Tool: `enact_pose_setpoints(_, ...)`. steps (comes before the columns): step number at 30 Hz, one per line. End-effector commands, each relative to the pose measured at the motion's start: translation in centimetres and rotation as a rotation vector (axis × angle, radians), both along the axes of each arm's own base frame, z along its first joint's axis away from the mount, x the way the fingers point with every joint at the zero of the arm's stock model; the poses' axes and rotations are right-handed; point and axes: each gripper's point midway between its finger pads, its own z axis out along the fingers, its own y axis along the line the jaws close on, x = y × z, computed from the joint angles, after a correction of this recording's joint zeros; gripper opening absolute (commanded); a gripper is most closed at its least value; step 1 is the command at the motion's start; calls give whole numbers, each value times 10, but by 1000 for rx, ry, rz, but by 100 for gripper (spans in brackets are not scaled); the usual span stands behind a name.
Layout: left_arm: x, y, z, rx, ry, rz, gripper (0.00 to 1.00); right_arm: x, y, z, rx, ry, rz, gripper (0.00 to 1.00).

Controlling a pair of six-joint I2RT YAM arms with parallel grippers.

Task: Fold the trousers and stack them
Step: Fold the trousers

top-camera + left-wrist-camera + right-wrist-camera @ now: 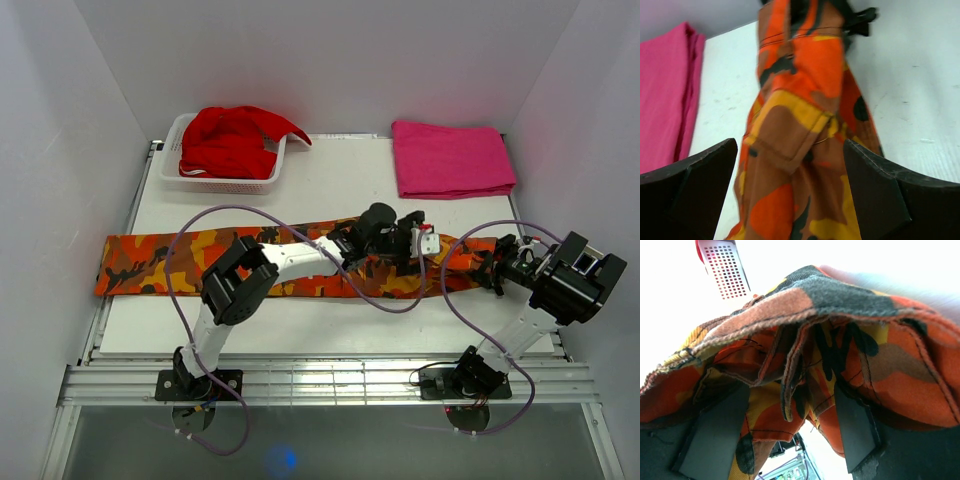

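Observation:
Next, the left gripper grabs the trousers by the raised middle fold near the bunched end [434, 262] [794, 156]. That leaves edges free for my right gripper to straighten.
The trousers [150, 265], in orange, red, yellow and black camouflage, lie stretched in a long strip across the table from left to right. My left gripper [432, 240] hovers over their right part. In the left wrist view it [790, 195] is open, with the trousers [800, 125] rumpled and folded beneath the gap and both fingers [695, 190] clear of the fabric. My right gripper [492, 268] is at the strip's right end. Its jaws [787, 430] stand wide apart, and bunched trouser edges [805, 320] drape over and hang loosely between the pads [715, 435].
A white basket [172, 140] holding a plain red garment [230, 140] stands at the back left. A folded pink cloth [452, 158] lies at the back right, also seen in the left wrist view [665, 95]. Grey walls close in on both sides.

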Motion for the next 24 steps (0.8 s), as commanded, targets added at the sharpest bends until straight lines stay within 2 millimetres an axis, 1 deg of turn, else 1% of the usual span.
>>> enact_pose_setpoints(1,-32,-28,51,-140,-154,-196,98,-18,9,-29,-8,139,-23,76)
enact_pose_setpoints(2,-40,-29,46,-140,-160,-224,98,-19,10,-29,-6,139,-21,77)
enact_pose_setpoints(3,-47,-32,50,-165,-179,-242,98,-19,12,-29,2,137,-16,77)
enact_pose_setpoints(4,-58,-37,49,-173,-190,-266,98,-19,13,-29,4,137,-14,77)
enact_pose_setpoints(7,-67,-51,45,-195,-244,-255,98,-22,18,-27,12,132,-3,78)
enact_pose_setpoints(8,-67,-56,52,-232,-268,-243,98,-23,22,-26,17,131,5,78)
enact_pose_setpoints(9,-66,-61,46,-236,-273,-234,98,-24,25,-26,22,129,12,78)
enact_pose_setpoints(10,-68,-66,45,-244,-284,-231,97,-25,26,-24,21,123,17,79)
enact_pose_setpoints(11,-65,-69,44,-251,-291,-212,96,-24,28,-22,20,115,24,79)
enact_pose_setpoints(12,-65,-74,34,-249,-289,-213,95,-25,31,-20,27,110,34,79)
enact_pose_setpoints(13,-64,-79,37,-258,-305,-215,92,-25,33,-19,32,107,37,79)
enact_pose_setpoints(15,-60,-84,29,-252,-307,-207,87,-24,36,-15,41,96,48,79)
enact_pose_setpoints(16,-58,-87,20,-242,-311,-204,85,-23,36,-14,42,93,51,79)
enact_pose_setpoints(17,-55,-89,16,-235,-315,-197,82,-24,38,-13,44,90,56,79)
enact_pose_setpoints(18,-48,-90,10,-223,-321,-170,82,-25,38,-12,41,87,60,79)
enact_pose_setpoints(19,-45,-91,0,-206,-321,-158,81,-26,39,-11,37,82,62,80)
enact_pose_setpoints(20,-42,-92,-3,-200,-339,-146,79,-28,42,-11,42,86,69,80)
enact_pose_setpoints(23,-25,-91,-12,-180,-376,-69,63,-32,44,-12,12,80,94,80)
enact_pose_setpoints(24,-15,-89,-10,-181,-393,-9,44,-37,45,-15,-9,87,111,80)
